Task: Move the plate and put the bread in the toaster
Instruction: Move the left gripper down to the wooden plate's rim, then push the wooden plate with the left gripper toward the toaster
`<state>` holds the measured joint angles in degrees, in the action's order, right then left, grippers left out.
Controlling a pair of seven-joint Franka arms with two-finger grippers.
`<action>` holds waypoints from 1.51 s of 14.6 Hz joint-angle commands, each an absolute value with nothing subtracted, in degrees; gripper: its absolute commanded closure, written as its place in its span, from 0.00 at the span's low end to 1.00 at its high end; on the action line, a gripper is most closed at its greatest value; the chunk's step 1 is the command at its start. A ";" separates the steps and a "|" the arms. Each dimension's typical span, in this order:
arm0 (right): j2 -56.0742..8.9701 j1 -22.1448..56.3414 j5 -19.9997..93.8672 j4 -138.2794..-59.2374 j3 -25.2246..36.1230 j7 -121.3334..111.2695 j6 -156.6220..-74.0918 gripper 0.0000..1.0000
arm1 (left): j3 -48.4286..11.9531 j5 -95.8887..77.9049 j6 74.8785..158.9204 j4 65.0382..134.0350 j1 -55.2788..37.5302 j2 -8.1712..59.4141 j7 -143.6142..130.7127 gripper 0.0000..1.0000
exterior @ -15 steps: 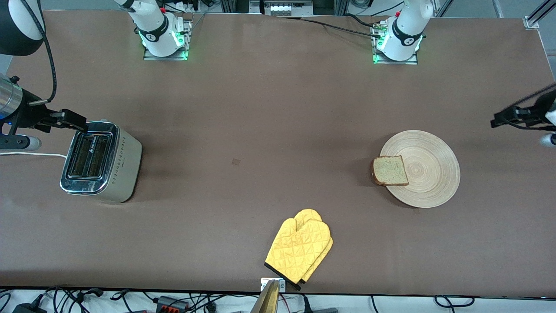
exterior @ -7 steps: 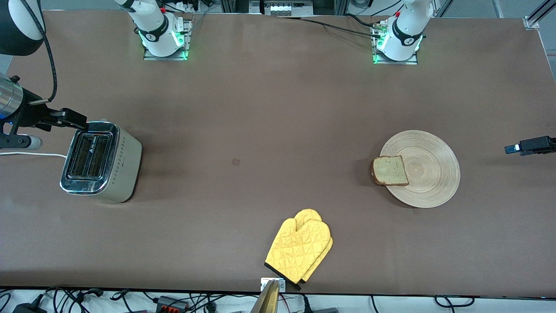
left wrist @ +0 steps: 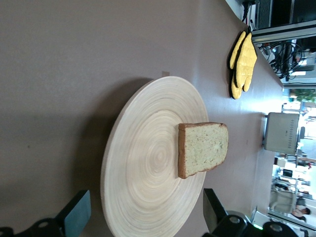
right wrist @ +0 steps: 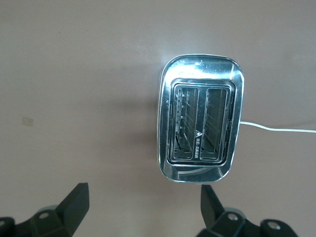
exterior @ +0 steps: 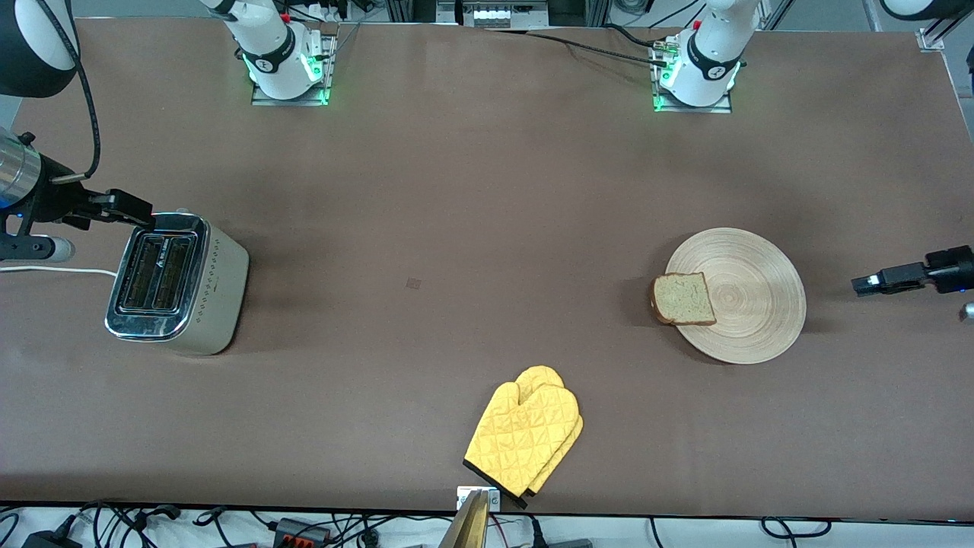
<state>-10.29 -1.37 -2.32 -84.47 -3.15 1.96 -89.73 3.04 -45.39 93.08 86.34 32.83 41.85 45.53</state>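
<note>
I should next grab the pale plate with my left gripper by the plate's empty rim opposite the bread. Then I can move the plate [exterior: 753,304] closer to the toaster [exterior: 176,283].
The pale wooden plate [exterior: 753,304] lies toward the left arm's end of the table. The bread [exterior: 683,298] sits on the plate's rim on the side toward the toaster. My left gripper [exterior: 867,285] is open and low over the table beside the plate, apart from it. In the left wrist view the plate [left wrist: 143,168] lies between the open fingers of the left gripper [left wrist: 145,197], with the bread [left wrist: 202,148] on it. The toaster [exterior: 176,283] stands at the right arm's end. My right gripper [exterior: 133,209] hangs open over the toaster's end. The right wrist view shows the right gripper [right wrist: 143,190] and the toaster's empty slots [right wrist: 200,131].
A pair of yellow oven mitts [exterior: 525,440] lies near the table edge closest to the front camera, midway along it. It also shows in the left wrist view [left wrist: 242,64]. The toaster's white cord [exterior: 61,270] runs off the right arm's end of the table.
My left gripper has come down and moved in toward the plate. The right arm, plate, bread and toaster have not moved.
</note>
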 commanded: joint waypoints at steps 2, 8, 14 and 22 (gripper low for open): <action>-10.46 -1.67 -1.67 -83.58 -3.34 1.49 -88.77 0.00 | 2.55 -49.73 92.29 83.94 33.84 47.71 47.37 0.00; -10.46 -1.67 -1.67 -83.58 -3.34 1.58 -88.77 0.00 | 2.02 -54.67 92.11 84.20 33.22 53.43 47.90 0.22; -10.55 -1.84 -1.67 -83.58 -3.34 1.58 -88.51 0.00 | 1.85 -54.93 91.76 84.37 32.43 55.72 59.59 0.75; -10.55 -1.93 -1.58 -83.58 -3.25 1.58 -88.42 0.00 | 1.85 -53.79 86.69 84.02 32.26 54.93 59.33 0.98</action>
